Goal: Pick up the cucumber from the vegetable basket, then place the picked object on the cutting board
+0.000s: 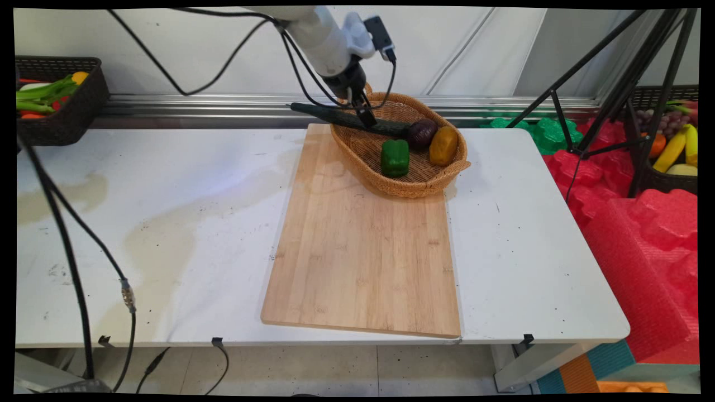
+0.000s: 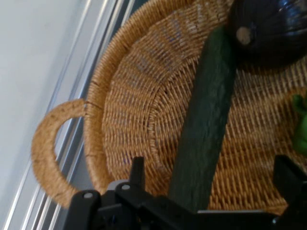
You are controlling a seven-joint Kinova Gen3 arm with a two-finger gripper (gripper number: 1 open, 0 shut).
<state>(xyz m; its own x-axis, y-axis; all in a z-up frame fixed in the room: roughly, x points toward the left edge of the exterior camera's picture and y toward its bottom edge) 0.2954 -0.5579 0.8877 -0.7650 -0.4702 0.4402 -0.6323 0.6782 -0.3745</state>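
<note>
My gripper takes hold of the cucumber by its middle (image 1: 349,120) next, to lift the dark green cucumber out of the woven basket (image 1: 424,190).
My gripper (image 1: 366,114) hangs over the far left part of a woven basket (image 1: 424,190), open. A long dark green cucumber (image 1: 335,116) lies under it, one end inside the basket and the other sticking out past the rim to the left. In the hand view the cucumber (image 2: 206,124) runs between the spread fingers of the gripper (image 2: 212,178), neither finger touching it, over the basket's weave (image 2: 120,96). The cucumber's inner end meets a dark purple eggplant (image 1: 420,133) (image 2: 273,28). A green pepper (image 1: 395,158) (image 2: 301,124) and a yellow vegetable (image 1: 443,146) also lie in the basket.
The basket stands on the far end of a wooden cutting board (image 1: 363,251) on the white table (image 1: 167,223). A black crate of vegetables (image 1: 61,106) sits at the back left. A black tripod (image 1: 614,100), red foam (image 1: 642,223) and a fruit crate (image 1: 670,145) stand right.
</note>
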